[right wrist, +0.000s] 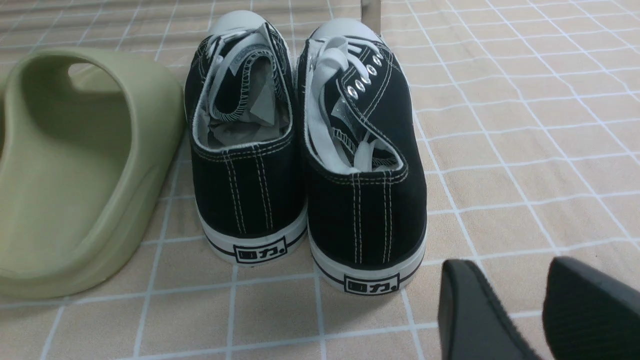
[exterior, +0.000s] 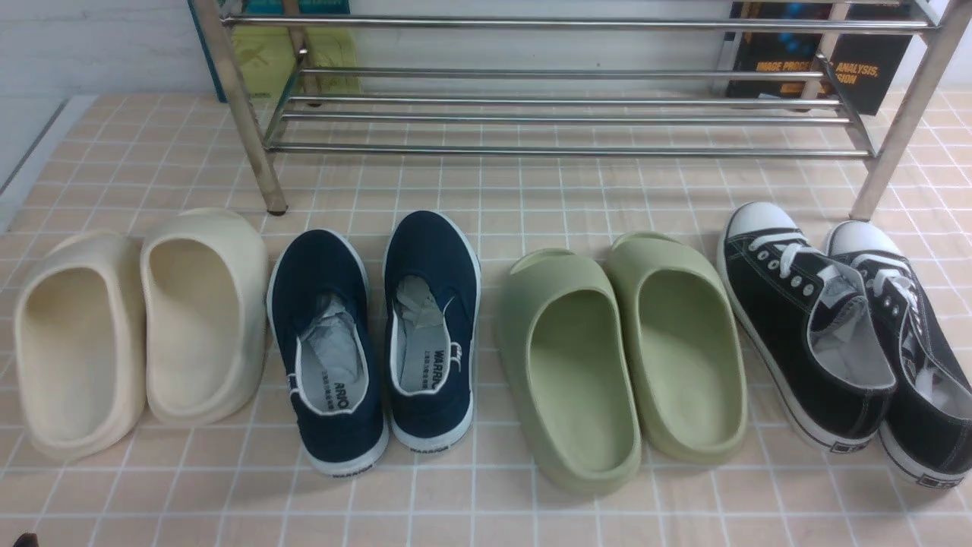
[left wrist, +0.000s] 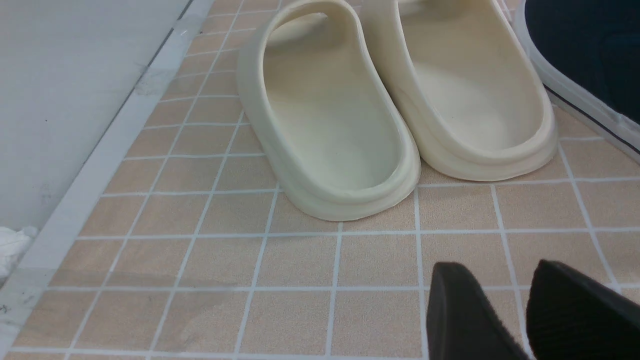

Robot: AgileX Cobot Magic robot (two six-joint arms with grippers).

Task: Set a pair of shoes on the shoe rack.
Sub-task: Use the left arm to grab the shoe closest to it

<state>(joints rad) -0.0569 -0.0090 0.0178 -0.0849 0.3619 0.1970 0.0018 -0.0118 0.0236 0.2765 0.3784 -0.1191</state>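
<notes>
I need to pick up the shoe by its side point(exterior: 392, 357) next with my left gripper, because the cloth beside the shoe's opening is thin there and the navy shoe's heel point(exterior: 432, 418) is wide.
The pair of navy slip-on shoes stands side by side on the tiled mat, heels toward me: the left one point(exterior: 326, 342) and the right one point(exterior: 433, 319), each stuffed with paper. The steel shoe rack point(exterior: 562, 114) stands behind them and nothing lies on its bars. In the left wrist view, my left gripper point(left wrist: 497, 270) is open and empty, low over the mat near the cream slides, with the edge of a navy shoe point(left wrist: 585, 55) beyond it. My right gripper point(right wrist: 507, 267) is shut and empty in front of the black sneakers. Neither gripper shows clearly in the front view.
Cream foam slides point(exterior: 137, 334) stand left of the navy pair. Green foam slides point(exterior: 623, 357) stand right of it, with black lace-up sneakers point(exterior: 835, 334) further right. Books point(exterior: 820, 61) lean against the wall behind the rack. The mat's left edge point(left wrist: 100, 165) borders a grey floor.
</notes>
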